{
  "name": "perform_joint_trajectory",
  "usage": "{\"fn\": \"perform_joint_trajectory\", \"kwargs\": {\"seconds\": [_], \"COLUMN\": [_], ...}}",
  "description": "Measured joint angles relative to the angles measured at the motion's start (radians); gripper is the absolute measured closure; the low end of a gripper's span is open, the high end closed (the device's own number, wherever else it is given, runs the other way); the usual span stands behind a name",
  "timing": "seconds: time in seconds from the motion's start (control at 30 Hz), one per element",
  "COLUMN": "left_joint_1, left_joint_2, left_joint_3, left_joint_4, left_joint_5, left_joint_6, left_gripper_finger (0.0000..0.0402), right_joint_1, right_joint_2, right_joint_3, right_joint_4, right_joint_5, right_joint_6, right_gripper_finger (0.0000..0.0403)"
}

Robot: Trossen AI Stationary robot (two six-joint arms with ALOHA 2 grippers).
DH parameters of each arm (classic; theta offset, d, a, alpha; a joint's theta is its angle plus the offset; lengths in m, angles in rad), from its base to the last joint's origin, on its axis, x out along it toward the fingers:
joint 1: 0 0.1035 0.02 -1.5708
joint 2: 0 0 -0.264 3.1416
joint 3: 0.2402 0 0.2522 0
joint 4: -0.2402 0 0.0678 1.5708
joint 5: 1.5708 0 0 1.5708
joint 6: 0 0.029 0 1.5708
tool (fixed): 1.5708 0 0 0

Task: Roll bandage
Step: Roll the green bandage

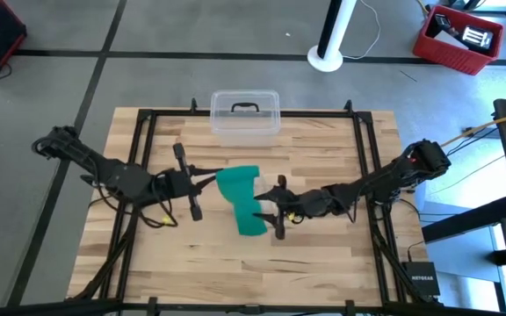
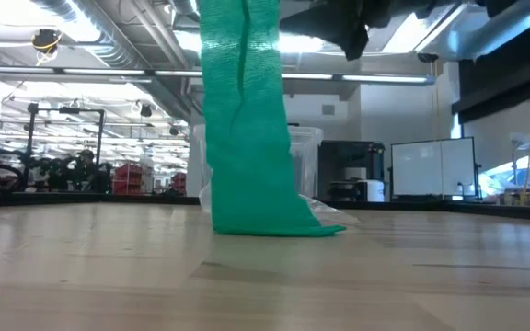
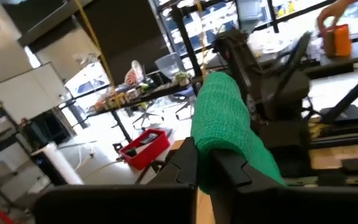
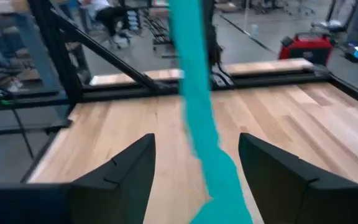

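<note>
My right gripper grabs the bandage (image 1: 242, 200) partway down its hanging strip (image 1: 251, 226) next, to stretch it out for rolling.
The teal-green bandage (image 1: 242, 200) is a long strip that hangs down from its upper end, and its lower end (image 2: 274, 225) lies bunched on the wooden table. My left gripper (image 1: 207, 182) is left of the bandage and shut on its upper end. My right gripper (image 1: 271, 213) stands open just right of the strip. In the right wrist view the bandage (image 4: 197, 124) hangs ahead of this gripper (image 4: 196, 138), in line with the gap between its fingers, and no touch shows. My left gripper pinches the bandage's upper end (image 3: 209, 155) between its two fingers (image 3: 182, 165). The fingers lie about level and come from the table's left. The strip hangs below the hold, and its lower end rests on the table.
A clear plastic box with a lid (image 1: 246, 114) stands at the table's far edge, behind the bandage. A crinkled clear wrapper (image 2: 325, 211) lies beside the bandage's lower end. A black frame (image 1: 358, 158) runs around the tabletop.
</note>
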Motion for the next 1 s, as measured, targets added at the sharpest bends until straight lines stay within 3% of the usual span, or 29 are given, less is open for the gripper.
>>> {"fn": "perform_joint_trajectory", "kwargs": {"seconds": [0.13,0.3,0.4,0.53,0.7,0.8,0.9,1.0], "left_joint_1": [0.019,0.020,0.000,-0.024,-0.034,-0.045,-0.072,-0.103], "left_joint_2": [0.000,0.000,-0.003,-0.007,-0.006,-0.006,-0.006,-0.005], "left_joint_3": [0.000,0.000,0.000,0.000,0.000,-0.004,-0.004,-0.004], "left_joint_4": [-0.001,0.003,0.003,0.005,0.021,0.006,-0.016,-0.020], "left_joint_5": [0.007,0.114,0.128,0.128,0.198,0.203,0.218,0.274], "left_joint_6": [-0.019,0.004,0.026,0.023,0.009,-0.005,-0.022,-0.029], "left_gripper_finger": [0.0396,0.0396,0.0396,0.0396,0.0396,0.0396,0.0396,0.0396], "right_joint_1": [-0.019,-0.052,-0.078,-0.114,-0.159,-0.177,-0.191,-0.196], "right_joint_2": [0.005,0.084,0.136,0.170,0.213,0.196,0.156,0.112], "right_joint_3": [0.000,0.000,0.000,0.000,0.028,0.036,0.036,0.036], "right_joint_4": [0.039,0.218,0.272,0.269,0.284,0.285,0.250,0.203], "right_joint_5": [-0.008,0.017,-0.019,-0.032,-0.134,-0.128,-0.115,-0.041], "right_joint_6": [-0.052,-0.225,-0.250,-0.258,-0.284,-0.294,-0.341,-0.388], "right_gripper_finger": [0.0171,0.0174,0.0191,0.0229,0.0274,0.0314,0.0381,0.0386]}}
